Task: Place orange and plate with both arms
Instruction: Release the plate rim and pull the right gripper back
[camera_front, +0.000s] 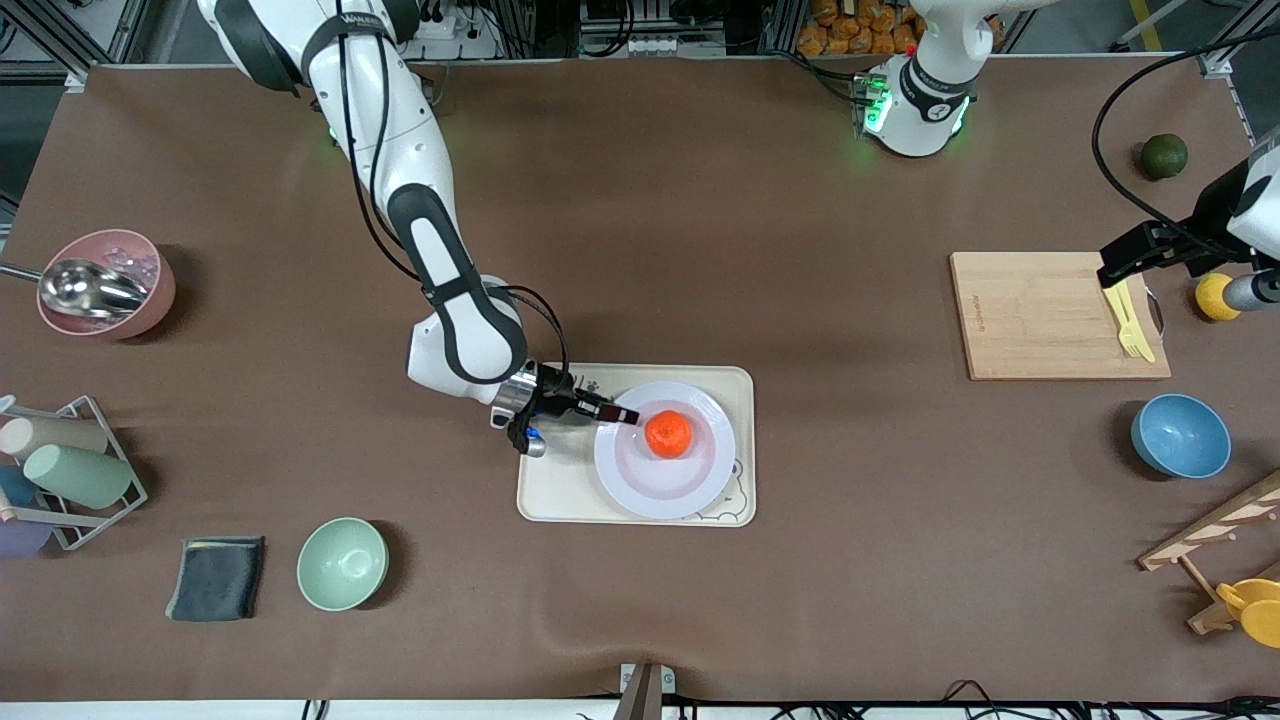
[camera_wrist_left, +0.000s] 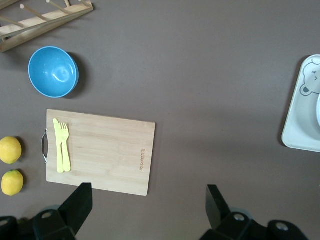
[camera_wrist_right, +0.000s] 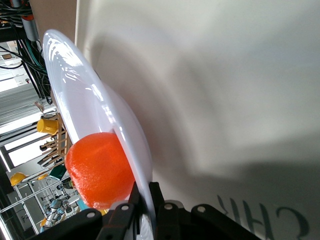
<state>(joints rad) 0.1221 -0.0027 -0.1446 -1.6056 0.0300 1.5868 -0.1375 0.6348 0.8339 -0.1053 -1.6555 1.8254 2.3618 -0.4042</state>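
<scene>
The plate's base (camera_wrist_right: 141, 137) meets the cream tray (camera_wrist_right: 215, 120), with the plate's rim inside the tray's edges. The plate would rest there, so it is time for my right gripper to release it now.
The pale lavender-white plate (camera_front: 695, 472) lies on the cream tray (camera_front: 555, 492) near the table's middle, with the orange (camera_front: 668, 433) on it. My right gripper (camera_front: 622, 414) is shut on the plate's rim at the side toward the right arm's end. In the right wrist view the fingers (camera_wrist_right: 134, 196) pinch the plate's rim (camera_wrist_right: 92, 107), and the orange (camera_wrist_right: 98, 170) sits right beside them. My left gripper (camera_front: 1118, 267) is open and empty, up over the wooden cutting board (camera_front: 1040, 315); in its own view its fingers (camera_wrist_left: 80, 204) frame bare table beside the board (camera_wrist_left: 100, 150).
A yellow fork (camera_front: 1130, 320) lies on the board. Lemons (camera_front: 1215, 296), a dark green fruit (camera_front: 1164, 156) and a blue bowl (camera_front: 1180, 436) are at the left arm's end. A green bowl (camera_front: 342, 563), grey cloth (camera_front: 216, 577), cup rack (camera_front: 70, 470) and pink bowl (camera_front: 110, 285) are at the right arm's end.
</scene>
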